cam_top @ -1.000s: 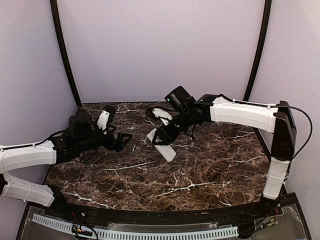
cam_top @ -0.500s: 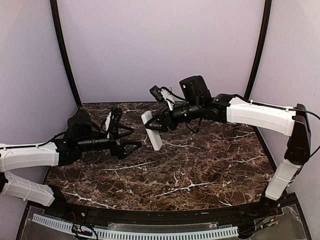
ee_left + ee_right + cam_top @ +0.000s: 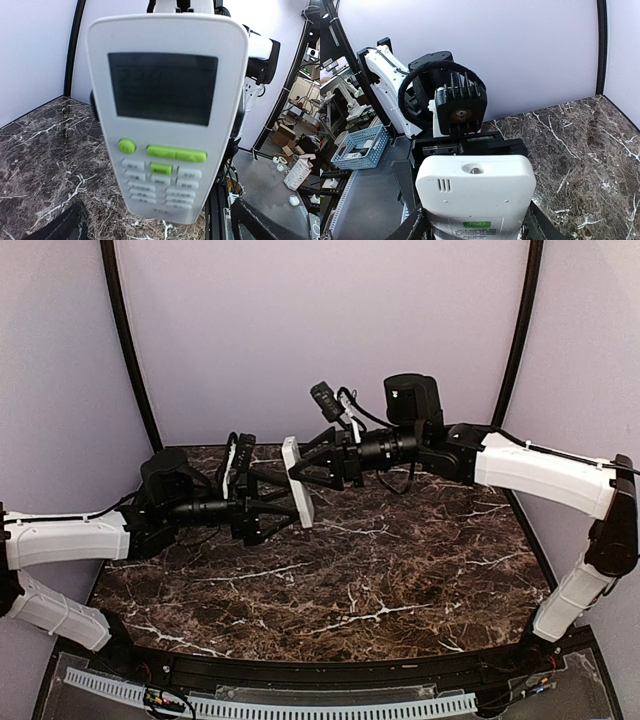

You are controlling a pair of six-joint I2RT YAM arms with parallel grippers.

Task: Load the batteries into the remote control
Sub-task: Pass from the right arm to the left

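My left gripper grabs the remote control (image 3: 298, 483) from its front across its side edges next, to lay it front up on the tabletop.
The remote control (image 3: 298, 483) is held upright in the air above the marble table (image 3: 400, 570). My right gripper (image 3: 320, 472) is shut on it from the right. The right wrist view shows its white back (image 3: 475, 192) with a green label. The left wrist view shows its face (image 3: 167, 115), with a dark display, green buttons and rows of white buttons. My left gripper (image 3: 278, 505) is open and empty, jaws spread wide, pointing at the remote's face from the left and very close to it. The batteries are out of view.
Purple walls and two black poles (image 3: 128, 350) enclose the back of the table. The left arm's wrist and camera (image 3: 460, 110) sit directly behind the remote in the right wrist view. A blue basket (image 3: 357, 147) stands off the table.
My right gripper lifted the remote off the table, turned it upright and carried it left. My left gripper moved right and up until it faces the remote.
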